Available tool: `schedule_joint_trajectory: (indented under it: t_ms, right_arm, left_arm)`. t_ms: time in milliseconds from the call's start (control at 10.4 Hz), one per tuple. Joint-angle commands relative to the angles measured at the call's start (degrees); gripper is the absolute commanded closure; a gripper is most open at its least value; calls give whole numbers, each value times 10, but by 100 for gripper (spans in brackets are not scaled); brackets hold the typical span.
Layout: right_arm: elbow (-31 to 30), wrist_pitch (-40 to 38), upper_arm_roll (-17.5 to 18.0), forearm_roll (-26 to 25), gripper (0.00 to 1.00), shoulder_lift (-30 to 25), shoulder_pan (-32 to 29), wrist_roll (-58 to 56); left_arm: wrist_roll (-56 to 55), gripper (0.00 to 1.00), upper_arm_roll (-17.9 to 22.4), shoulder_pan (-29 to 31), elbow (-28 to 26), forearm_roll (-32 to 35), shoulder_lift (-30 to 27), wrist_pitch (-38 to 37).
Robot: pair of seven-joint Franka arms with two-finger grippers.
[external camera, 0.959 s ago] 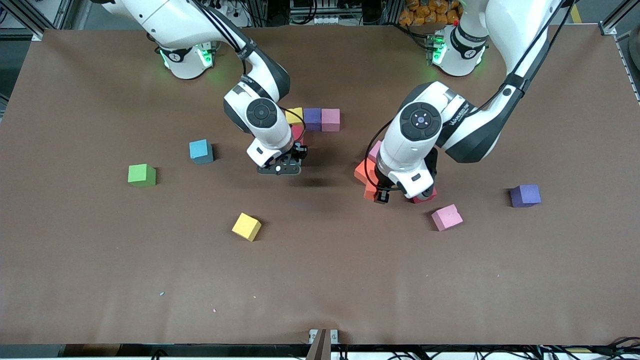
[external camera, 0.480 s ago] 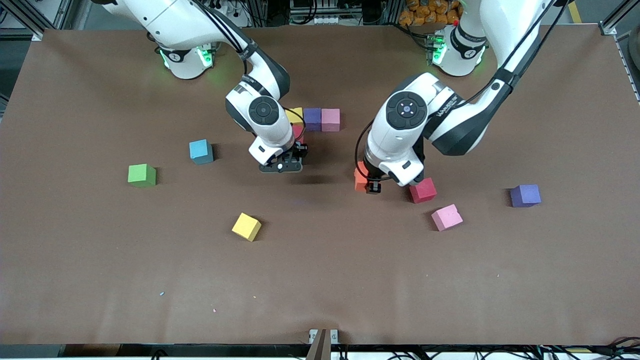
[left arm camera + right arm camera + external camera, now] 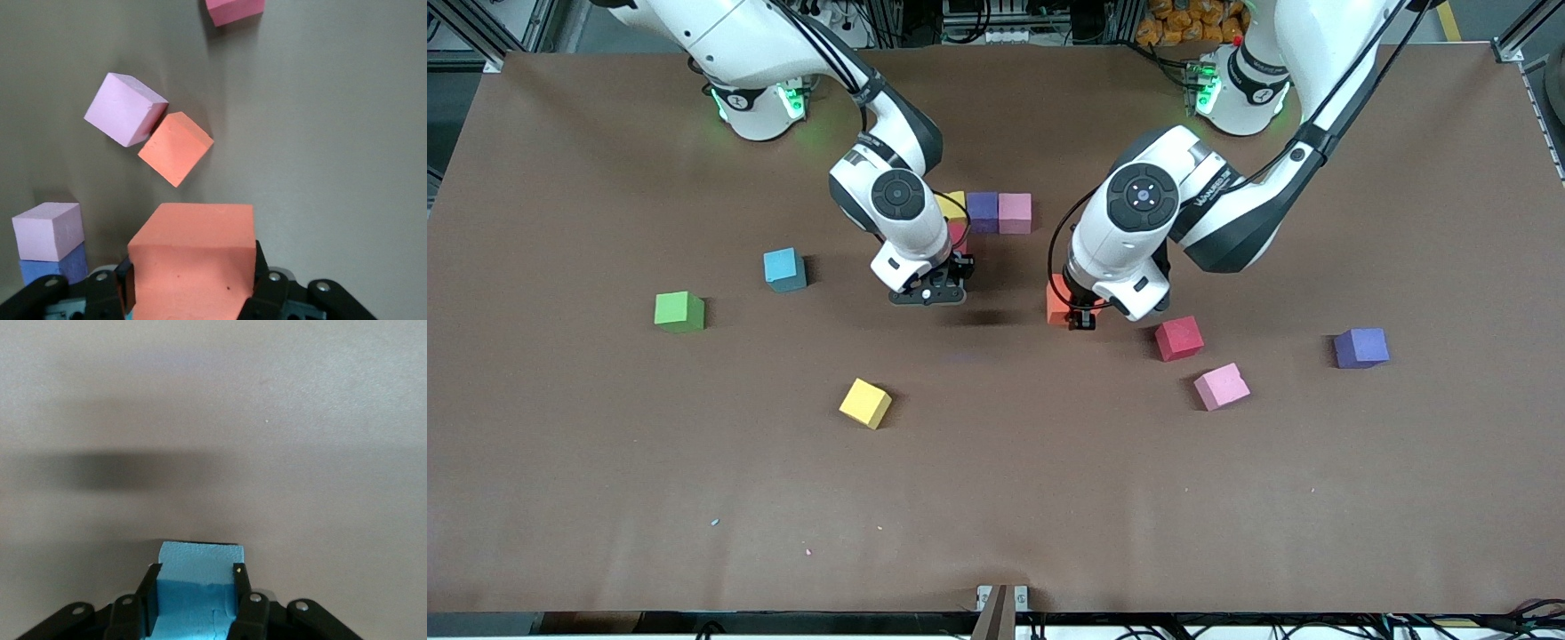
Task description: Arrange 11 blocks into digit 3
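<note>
The light blue block's lower edge is on the tabletop in the right wrist view, so my right gripper should open.
My left gripper is shut on an orange block and holds it above the table's middle. Under it lie another orange block and a pale pink one, touching at a corner. My right gripper is shut on a light blue block over bare table. Close by is a row of yellow, purple and pink blocks, with a red one half hidden by the right arm.
Loose blocks on the table: light blue, yellow, red, pink and purple. A green cube sits toward the right arm's end.
My left arm has carried the orange block away from the red block, toward the table's middle and the row. The red block is now uncovered. My right arm has barely moved.
</note>
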Motion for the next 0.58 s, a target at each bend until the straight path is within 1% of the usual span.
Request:
schedule_joint_trajectory:
  t_ms: [0, 480]
  right_arm:
    - [-8, 12, 0, -11, 69, -2, 4, 13]
    - [-12, 12, 0, -23, 69, -2, 7, 26]
  left_arm:
    - [-9, 100, -6, 2, -13, -12, -9, -11]
    - [-9, 100, -6, -8, -12, -11, 3, -10]
